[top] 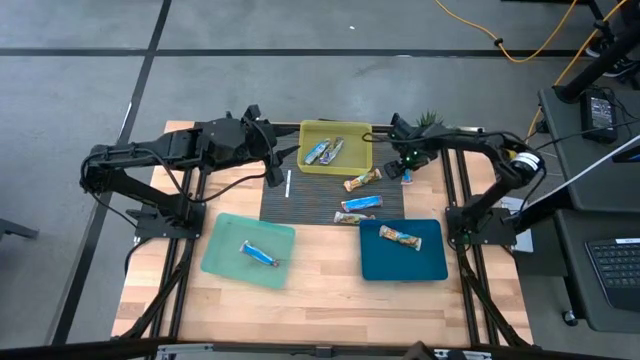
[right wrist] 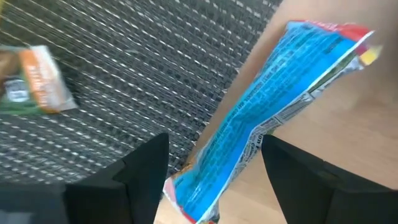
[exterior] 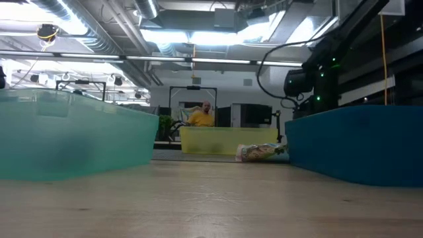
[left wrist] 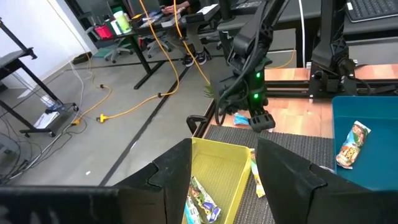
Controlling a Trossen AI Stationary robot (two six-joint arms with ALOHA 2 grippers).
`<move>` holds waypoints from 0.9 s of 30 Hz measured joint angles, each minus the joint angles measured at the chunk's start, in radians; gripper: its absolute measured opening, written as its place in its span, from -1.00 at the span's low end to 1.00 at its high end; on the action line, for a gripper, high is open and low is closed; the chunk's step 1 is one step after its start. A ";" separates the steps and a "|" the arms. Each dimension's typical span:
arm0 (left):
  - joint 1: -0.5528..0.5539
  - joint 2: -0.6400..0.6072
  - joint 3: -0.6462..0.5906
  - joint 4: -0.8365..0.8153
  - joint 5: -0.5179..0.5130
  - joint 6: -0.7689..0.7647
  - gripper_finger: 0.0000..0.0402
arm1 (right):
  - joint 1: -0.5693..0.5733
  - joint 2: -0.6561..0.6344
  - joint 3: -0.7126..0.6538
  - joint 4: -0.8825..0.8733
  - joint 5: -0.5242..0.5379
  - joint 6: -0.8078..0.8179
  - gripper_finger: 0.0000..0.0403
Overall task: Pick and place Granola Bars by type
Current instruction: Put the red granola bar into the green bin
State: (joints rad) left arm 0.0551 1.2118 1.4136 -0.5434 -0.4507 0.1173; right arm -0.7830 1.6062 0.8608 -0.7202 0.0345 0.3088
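My right gripper grips the pink-tipped end of the blue granola bar next, so that it can sort the bar with its own type.
A bright blue granola bar (right wrist: 273, 106) lies flat, partly on the dark mat's (right wrist: 143, 68) edge and partly on the wooden table. My right gripper (right wrist: 214, 171) hangs over it, pointing down and open, one finger on each side of the bar's near end without touching it; in the high view it (top: 408, 166) is at the mat's far right corner. A tan bar (right wrist: 34, 84) lies on the mat close by. My left gripper (left wrist: 227, 180) waits open above the yellow tray's (top: 335, 147) left edge.
The yellow tray holds two bars (top: 326, 151). The teal tray (top: 222, 262) holds a blue bar (top: 260, 254); the dark blue tray (top: 428, 262) holds a tan one (top: 399, 237). Three more bars (top: 358, 205) and a thin white stick (top: 288, 184) lie on the mat.
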 joint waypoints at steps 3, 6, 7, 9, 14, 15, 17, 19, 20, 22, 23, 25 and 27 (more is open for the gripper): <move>0.000 0.000 0.000 0.000 0.000 0.000 -0.16 | 0.000 0.024 0.000 0.008 0.003 -0.002 0.29; 0.000 0.000 0.000 0.000 0.000 0.000 -0.16 | 0.000 0.034 0.000 0.015 0.005 -0.004 0.23; 0.000 0.000 0.000 0.000 0.000 0.000 -0.16 | 0.000 0.034 0.000 0.018 0.005 -0.005 0.19; 0.000 0.000 0.000 0.000 0.000 0.000 -0.16 | 0.000 0.034 0.000 0.023 0.005 -0.006 0.09; 0.000 0.000 0.000 0.000 0.000 0.000 -0.16 | 0.000 0.034 0.000 0.022 0.011 -0.025 -0.28; 0.000 0.000 0.000 0.000 0.000 0.000 -0.16 | 0.000 0.034 0.000 0.022 0.012 -0.027 -0.35; 0.000 0.000 0.000 0.000 0.000 0.000 -0.16 | 0.000 0.034 0.000 0.022 0.012 -0.029 -0.49; 0.000 0.000 0.000 0.000 0.000 0.000 -0.16 | 0.000 0.033 0.000 0.021 0.012 -0.036 -0.62; 0.000 0.000 0.000 0.000 0.000 0.000 -0.16 | 0.000 0.030 0.000 0.021 0.011 -0.049 -0.67; 0.000 0.000 0.000 0.000 0.000 0.000 -0.16 | 0.000 0.014 0.000 0.018 0.010 -0.057 -0.75; 0.000 0.000 0.000 0.000 0.000 0.000 -0.16 | 0.000 0.001 0.000 0.017 0.009 -0.058 -0.77; 0.000 0.000 0.000 0.000 0.000 0.000 -0.16 | 0.000 -0.032 0.004 0.011 0.009 -0.059 -0.79; 0.000 0.000 0.000 0.000 0.000 0.000 -0.16 | 0.000 -0.073 0.016 -0.001 0.009 -0.065 -0.78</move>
State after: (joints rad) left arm 0.0551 1.2118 1.4136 -0.5438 -0.4507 0.1173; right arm -0.7834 1.5330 0.8764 -0.7215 0.0437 0.2442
